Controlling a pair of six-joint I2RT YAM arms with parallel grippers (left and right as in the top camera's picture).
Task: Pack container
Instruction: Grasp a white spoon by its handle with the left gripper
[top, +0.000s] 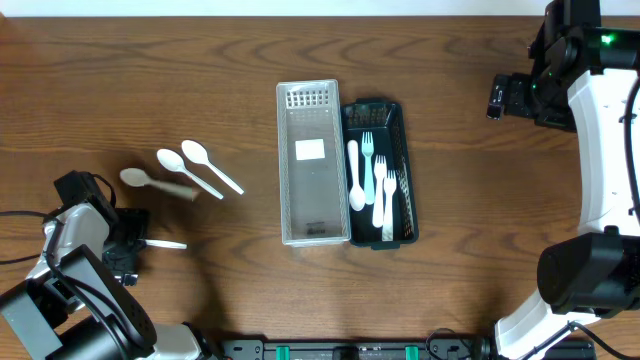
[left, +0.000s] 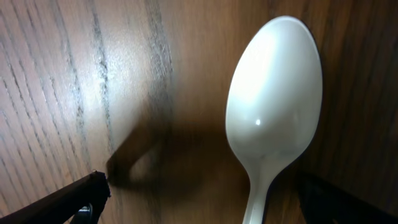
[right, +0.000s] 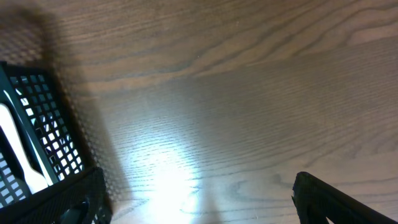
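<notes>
The fingers straddle the white spoon's neck (left: 262, 179), one meeting its shadow on the wood, so it is time for my left gripper to close on the neck.
A grey plastic basket (top: 312, 190) stands mid-table, and a black mesh basket (top: 392, 120) holding several white forks and a spoon touches its right side. Three white spoons (top: 172, 160) lie to the left. My left gripper (top: 128, 246) is low at the table's left, with a thin white utensil handle (top: 166, 244) sticking out to its right. In the left wrist view a white spoon (left: 273, 99) lies on the wood, its handle running back between the spread fingers (left: 202, 196), nearer the right one. My right gripper (top: 500, 97) is open and empty over bare wood (right: 199, 199).
The black basket's corner (right: 37, 124) shows at the left of the right wrist view, with a white utensil inside. The right arm's white body runs down the table's right edge (top: 600, 190). Cables lie at the left near the arm base.
</notes>
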